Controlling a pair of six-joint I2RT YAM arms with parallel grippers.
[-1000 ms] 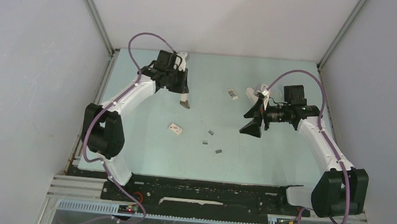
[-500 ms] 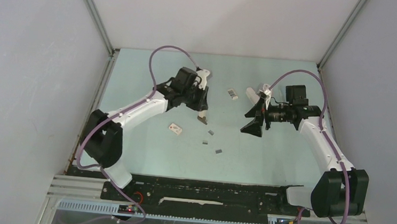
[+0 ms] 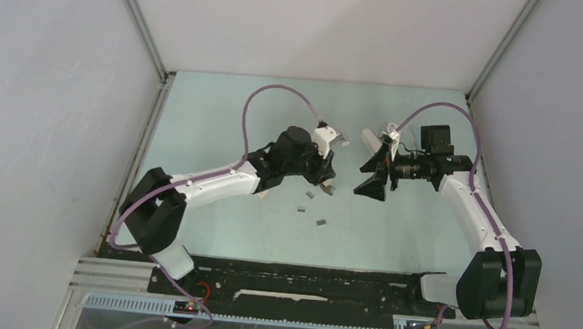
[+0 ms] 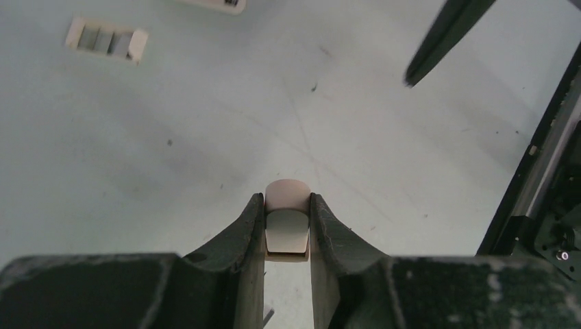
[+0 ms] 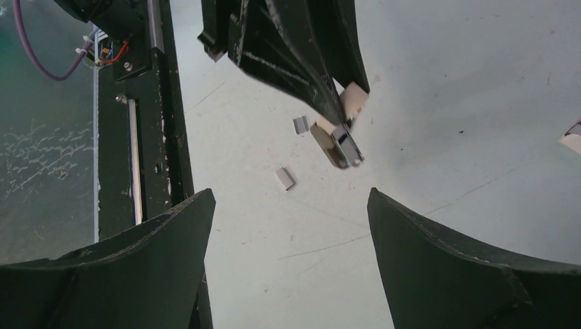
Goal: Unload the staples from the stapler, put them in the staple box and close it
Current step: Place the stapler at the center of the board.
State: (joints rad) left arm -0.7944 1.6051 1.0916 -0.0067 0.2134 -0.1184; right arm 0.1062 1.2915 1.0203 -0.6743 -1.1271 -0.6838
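The stapler (image 3: 329,189) is hanging tilted above the table and would fall beside the staples if the left gripper opened now, so the left gripper needs to lower it about 8 cm and move it about 4 cm to the right before letting go.
A small pinkish-beige stapler (image 4: 288,233) sits clamped between the fingers of my left gripper (image 4: 287,200). In the top view that left gripper (image 3: 324,184) hangs over the table's middle, and the stapler (image 3: 329,189) pokes out at its tip. The right wrist view shows the stapler (image 5: 340,142) with its metal part facing down over the table. Three short dark-grey staples (image 3: 309,194) lie on the table just left of and in front of it, and two staples (image 5: 285,178) show in the right wrist view. My right gripper (image 3: 369,166) stands open and empty just right of the stapler.
A small white box with dark marks (image 4: 106,39) lies on the table beyond the left gripper, and a second one (image 4: 214,3) is at that view's top edge. The black base rail (image 3: 295,279) runs along the near edge. Grey walls enclose the table.
The left arm has swung from the far left toward the middle, carrying the stapler to just beside the right gripper. The right arm has not moved.
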